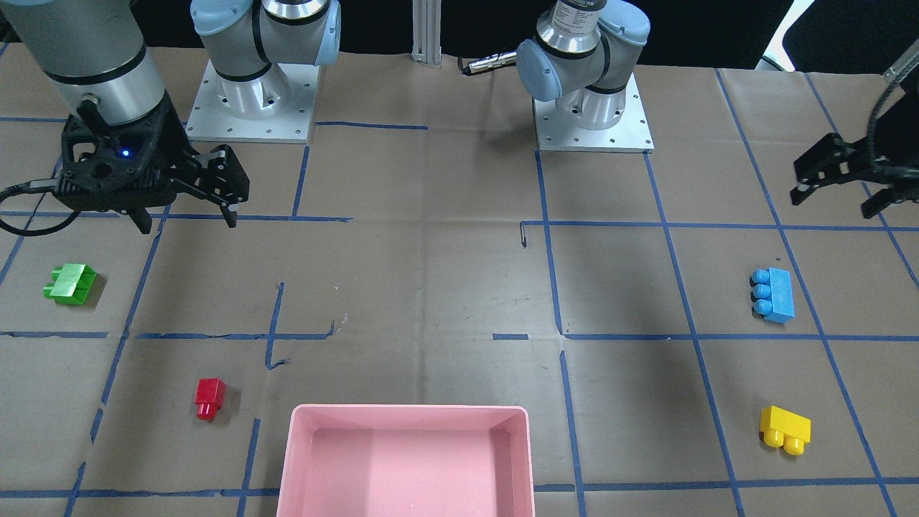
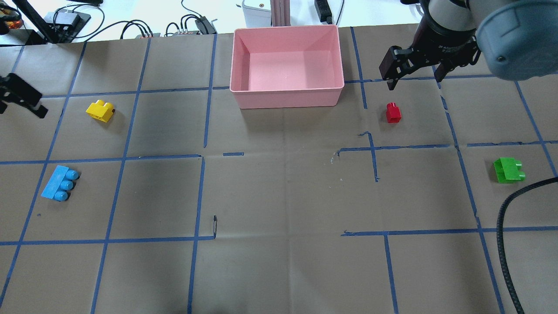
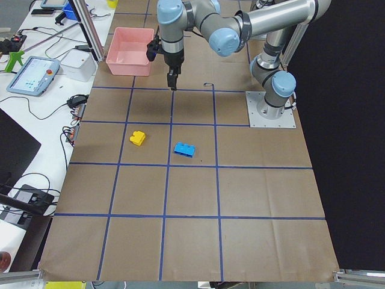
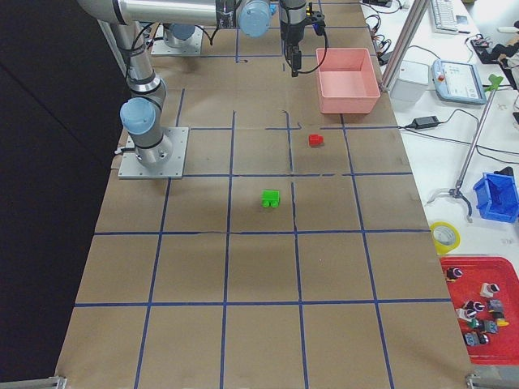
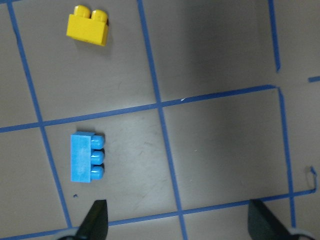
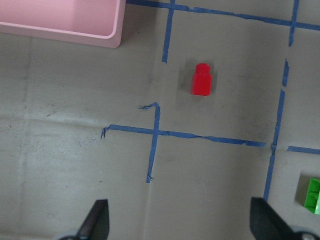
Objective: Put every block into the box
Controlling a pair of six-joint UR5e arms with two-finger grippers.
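Note:
My left gripper picks up the block by its smooth side (image 1: 782, 296) next, to put the blue block into the pink box (image 1: 406, 465).
The pink box (image 2: 285, 97) stands at the table's far middle, with nothing in it. The red block (image 2: 393, 113) lies to its right and the green block (image 2: 508, 170) further right and nearer. The yellow block (image 2: 100, 110) and the blue block (image 2: 60, 184) lie on the left. My right gripper (image 2: 414, 80) is open and empty, hovering just beyond the red block (image 6: 202, 80). My left gripper (image 2: 19, 111) is open and empty at the left edge, above the table beside the blue block (image 5: 86, 157) and the yellow block (image 5: 88, 27).
Brown paper with blue tape grid lines covers the table. The two arm bases (image 1: 593, 108) stand on the robot's side. A black cable (image 2: 508, 244) hangs at the near right. Cables and devices lie beyond the table's far edge (image 2: 130, 26).

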